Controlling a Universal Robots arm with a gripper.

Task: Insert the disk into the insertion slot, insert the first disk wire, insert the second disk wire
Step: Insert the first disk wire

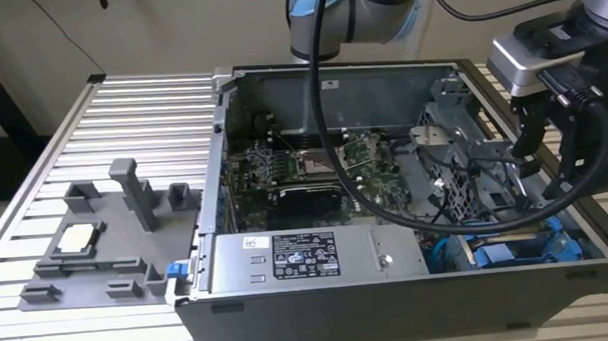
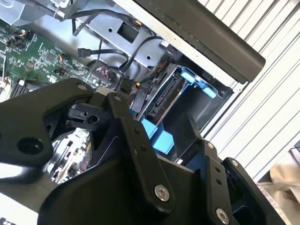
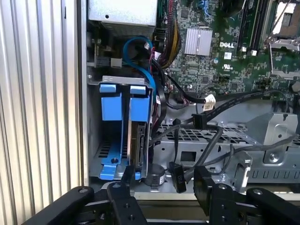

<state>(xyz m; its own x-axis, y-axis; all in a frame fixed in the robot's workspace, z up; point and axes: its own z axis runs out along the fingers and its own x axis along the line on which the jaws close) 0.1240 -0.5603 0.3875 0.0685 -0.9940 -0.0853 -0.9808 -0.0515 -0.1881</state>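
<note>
My gripper grabs the loose black connector by its housing (image 3: pixel 178 177) next, to plug a wire into the disk (image 3: pixel 139 140).
Two bright blue frames stand side by side in the dark metal insertion slot (image 3: pixel 95 145) at the open case's corner. The frame nearer the motherboard holds the disk (image 3: pixel 139 140), seated upright with its edge showing. In the exterior view the blue frames (image 1: pixel 520 250) sit at the case's right front corner. My gripper (image 3: pixel 165 182) hovers open just off the bay's end, and above the case's right side (image 1: pixel 551 149). A loose black wire connector (image 3: pixel 177 174) shows between the fingers; whether it touches them I cannot tell. A second black connector (image 3: pixel 197 121) lies over the cage.
A perforated grey cage (image 3: pixel 211 140) runs beside the bay, draped with black wires. A blue cable (image 3: pixel 136 47) loops near the power supply (image 1: pixel 299 258). The motherboard (image 1: pixel 315 170) fills the case's middle. A grey parts fixture (image 1: pixel 108 238) sits on the slatted table (image 1: pixel 142 109).
</note>
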